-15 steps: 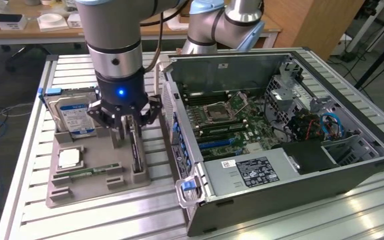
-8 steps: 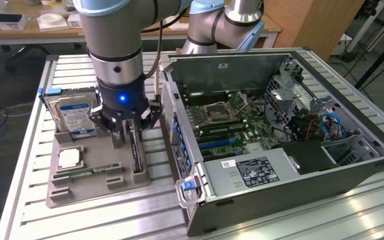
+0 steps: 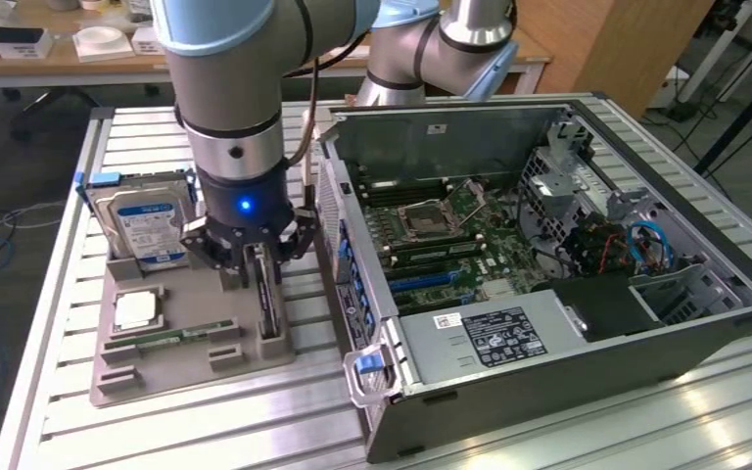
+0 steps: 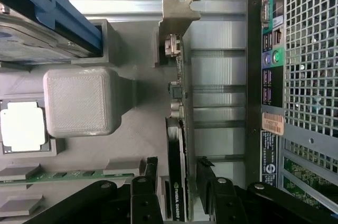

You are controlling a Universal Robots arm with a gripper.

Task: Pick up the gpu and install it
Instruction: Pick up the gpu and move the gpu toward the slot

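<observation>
The GPU (image 4: 177,145) is standing on edge and both its flat sides are open, so my gripper should pick it up next by its black shroud (image 4: 176,182).
The gpu (image 3: 269,302) stands on its edge in a slot of the grey holder tray (image 3: 180,367), a thin dark card beside the computer case. In the wrist view the gpu (image 4: 177,145) shows edge-on, with its silver end bracket (image 4: 178,10) at the far end. My gripper (image 3: 261,257) hangs straight above it, open. In the wrist view the gripper (image 4: 178,189) straddles the card, one black finger (image 4: 149,182) on each side with a small gap to the card. Nothing is held.
The tray also carries a hard drive (image 3: 141,223) with a blue-white label, a silver CPU (image 3: 134,309) and a green memory stick (image 3: 167,338). The open computer case (image 3: 689,323) lies close on the exterior view's right, motherboard (image 3: 461,245) exposed. Its rear panel (image 4: 296,76) runs next to the card.
</observation>
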